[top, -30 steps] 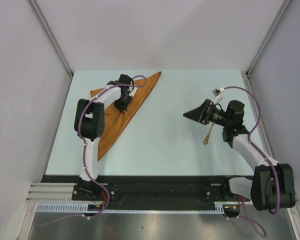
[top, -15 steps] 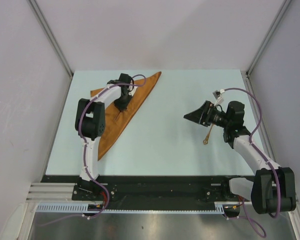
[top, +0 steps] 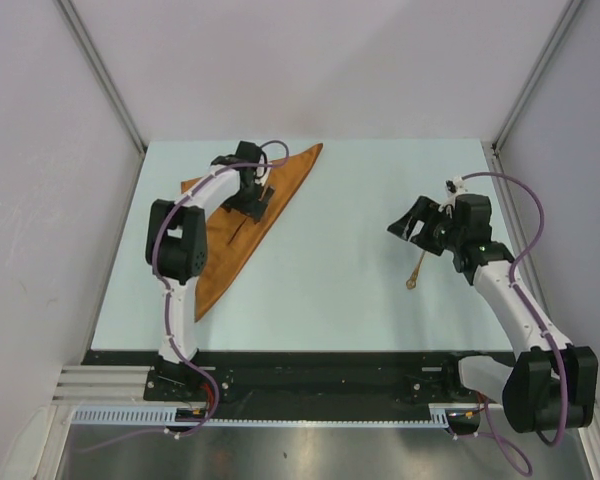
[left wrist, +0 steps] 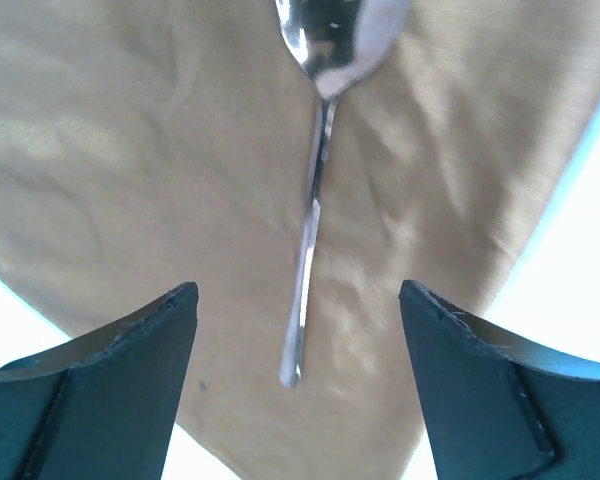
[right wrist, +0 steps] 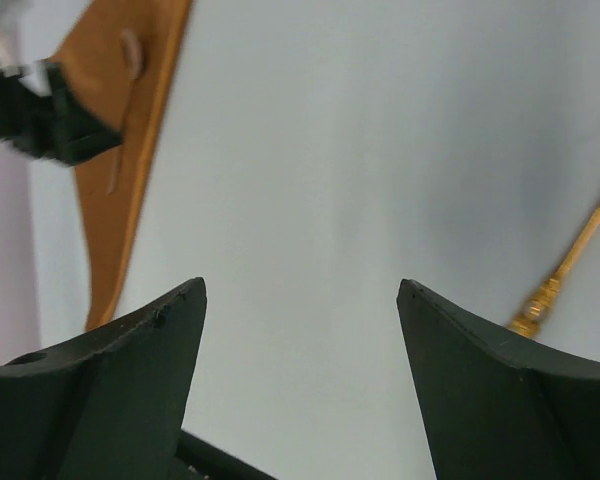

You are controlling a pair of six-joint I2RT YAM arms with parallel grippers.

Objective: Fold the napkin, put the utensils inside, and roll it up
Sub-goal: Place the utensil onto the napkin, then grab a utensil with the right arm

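Observation:
The gold-coloured utensil needs to be grabbed by my right gripper far along its handle (top: 420, 261) (right wrist: 592, 222), so that the near handle end stays free to hand over to my left gripper.
The rust-orange napkin (top: 225, 262) lies folded into a long triangle at the table's left. A spoon (left wrist: 310, 215) rests on the napkin (left wrist: 130, 150) with its bowl pointing away from the wrist camera; from above the spoon (top: 242, 228) shows as a thin line. My left gripper (top: 255, 203) hovers just over the handle end, open (left wrist: 298, 300), touching nothing. A second utensil (top: 417, 267), gold-coloured, lies on the bare table at the right (right wrist: 572, 262). My right gripper (top: 404, 222) is open (right wrist: 300, 290) above the table, to the upper left of that utensil, holding nothing.
The pale table (top: 340, 290) is bounded by grey walls and metal posts on three sides, with a black rail and both arm bases along the near edge. In the right wrist view the left gripper (right wrist: 42, 118) shows over the napkin (right wrist: 105, 225).
My left gripper has opened and let go of the spoon, which now lies on the napkin. The right arm has swung to the right and turned, closer over the gold utensil.

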